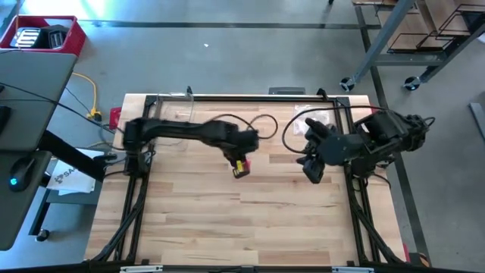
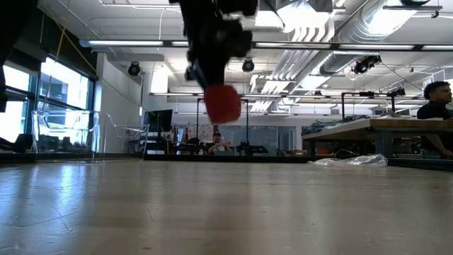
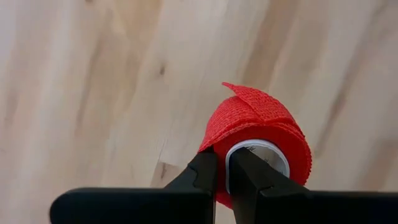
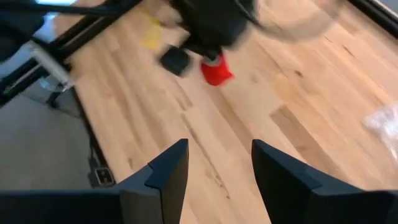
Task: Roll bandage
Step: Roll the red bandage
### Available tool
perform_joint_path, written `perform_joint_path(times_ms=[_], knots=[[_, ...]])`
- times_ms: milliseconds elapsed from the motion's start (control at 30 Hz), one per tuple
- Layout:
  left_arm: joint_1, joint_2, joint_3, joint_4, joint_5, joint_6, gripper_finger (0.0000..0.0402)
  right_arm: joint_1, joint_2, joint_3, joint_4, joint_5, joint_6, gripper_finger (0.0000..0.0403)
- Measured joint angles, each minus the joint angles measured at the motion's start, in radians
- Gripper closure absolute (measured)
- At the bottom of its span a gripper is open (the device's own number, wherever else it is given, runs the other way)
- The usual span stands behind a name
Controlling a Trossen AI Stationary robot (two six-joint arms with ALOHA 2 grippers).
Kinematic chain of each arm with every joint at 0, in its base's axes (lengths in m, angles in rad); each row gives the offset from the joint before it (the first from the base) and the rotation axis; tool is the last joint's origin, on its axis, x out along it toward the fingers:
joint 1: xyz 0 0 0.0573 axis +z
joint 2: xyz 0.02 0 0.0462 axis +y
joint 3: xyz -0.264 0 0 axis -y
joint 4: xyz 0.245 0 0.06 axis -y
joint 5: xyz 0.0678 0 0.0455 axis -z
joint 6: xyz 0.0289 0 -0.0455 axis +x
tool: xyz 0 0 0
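The bandage is to be rolled. My right gripper should next bring its closed fingertips up to the side of the roll [image 4: 225, 77] while my left gripper holds the white core.
The bandage [image 3: 261, 124] is a bright red roll around a white core, with a loose tail end [image 3: 239, 93] lapping over its outside. My left gripper [image 3: 222, 171] is shut on it above the middle of the table, where the bandage [image 1: 241, 168] shows under my left gripper [image 1: 241, 161]. The low view shows the bandage [image 2: 223, 103] hanging well above the tabletop. My right gripper [image 4: 219, 158] is open with nothing between its fingers. In the high view my right gripper [image 1: 312, 171] hovers over the table's right part, apart from the roll [image 4: 216, 71]. My left gripper pinches the roll's wall [image 3: 219, 152] at its open end. One finger [image 3: 252, 177] reaches into the white core and the other finger [image 3: 199, 177] lies outside on the red fabric. The fingers point steeply down from above. The roll hangs below them, lifted clear of the table.
A crinkled clear plastic bag [image 1: 314, 120] lies near the table's far right; the low view shows the bag [image 2: 350, 161] too. Black frame rails [image 1: 144, 189] run along the table's left and right sides. Bare wood [image 1: 242, 227] spreads toward the near edge.
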Motion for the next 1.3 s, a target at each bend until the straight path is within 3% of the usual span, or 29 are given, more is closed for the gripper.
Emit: perform_joint_path(times_ms=[100, 267, 467, 700, 833, 1033, 1300], knots=[[0.031, 0.098, 0.0, -0.008, 0.023, 0.013, 0.0387, -0.053, -0.024, -0.003, 0.047, -0.073, -0.102, 0.0234], [0.081, 0.201, 0.003, -0.036, 0.032, -0.013, 0.0371, -0.155, -0.051, -0.004, -0.026, -0.16, -0.241, 0.0234], [0.13, 0.204, 0.002, -0.076, 0.087, -0.079, 0.0299, -0.315, -0.102, -0.003, -0.022, -0.262, -0.495, 0.0234], [0.154, 0.098, 0.0, -0.086, 0.088, -0.166, 0.0213, -0.549, -0.152, -0.029, -0.021, -0.619, -0.765, 0.0234], [0.156, 0.035, 0.0, -0.077, 0.085, -0.216, 0.0198, -0.691, -0.192, -0.154, -0.019, -0.689, -0.881, 0.0234], [0.165, -0.005, 0.001, -0.072, 0.073, -0.247, 0.02, -0.861, -0.243, -0.477, 0.053, -0.72, -0.968, 0.0234], [0.174, 0.066, 0.0, -0.036, 0.05, -0.266, 0.0178, -0.92, -0.245, -0.777, 0.095, -0.728, -0.921, 0.0234]])
